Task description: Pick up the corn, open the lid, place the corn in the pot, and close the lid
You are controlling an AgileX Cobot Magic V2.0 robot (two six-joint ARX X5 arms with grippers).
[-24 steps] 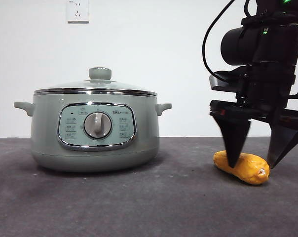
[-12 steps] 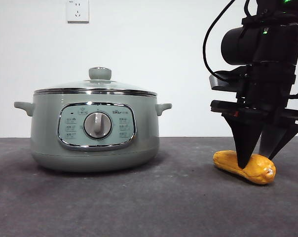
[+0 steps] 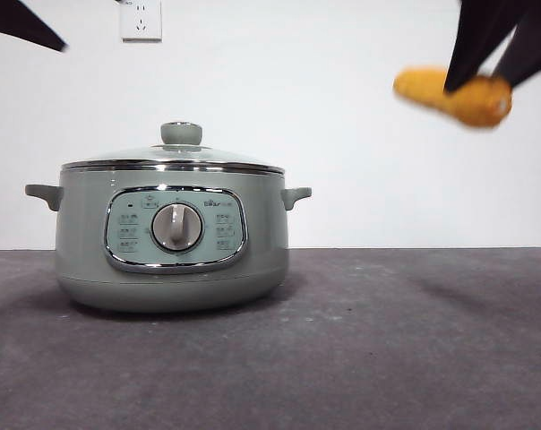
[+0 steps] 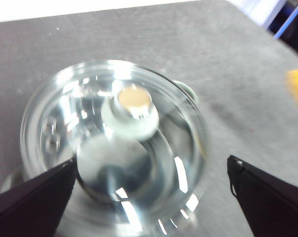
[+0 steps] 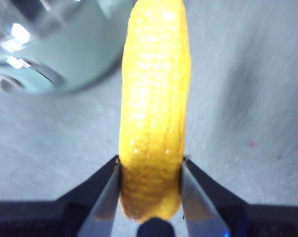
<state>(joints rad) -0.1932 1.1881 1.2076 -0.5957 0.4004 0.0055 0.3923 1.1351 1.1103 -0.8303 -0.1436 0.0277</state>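
The left gripper grabs the glass lid by its green knob [image 3: 181, 133] next. That opens the pot for the corn [image 3: 450, 94].
The sage-green pot [image 3: 172, 237] stands on the dark table at the left, with the glass lid [image 3: 174, 158] shut on it. My right gripper [image 3: 487, 55] is shut on the yellow corn [image 3: 450, 94] and holds it high in the air at the upper right, well to the right of the pot. In the right wrist view the corn [image 5: 154, 103] sits clamped between the jaws. My left gripper [image 4: 149, 190] is open above the lid [image 4: 114, 143], whose green knob [image 4: 131, 111] lies ahead of the jaws. One black tip [image 3: 24, 25] shows at the top left corner.
A white wall socket [image 3: 141, 20] is on the back wall above the pot. The dark grey table [image 3: 387, 340] stretches to the right of the pot. The pot's side handles [image 3: 297, 195] stick out at both sides.
My right gripper closed on the corn and lifted it from the table to high in the air. A black gripper tip has come into view at the top left.
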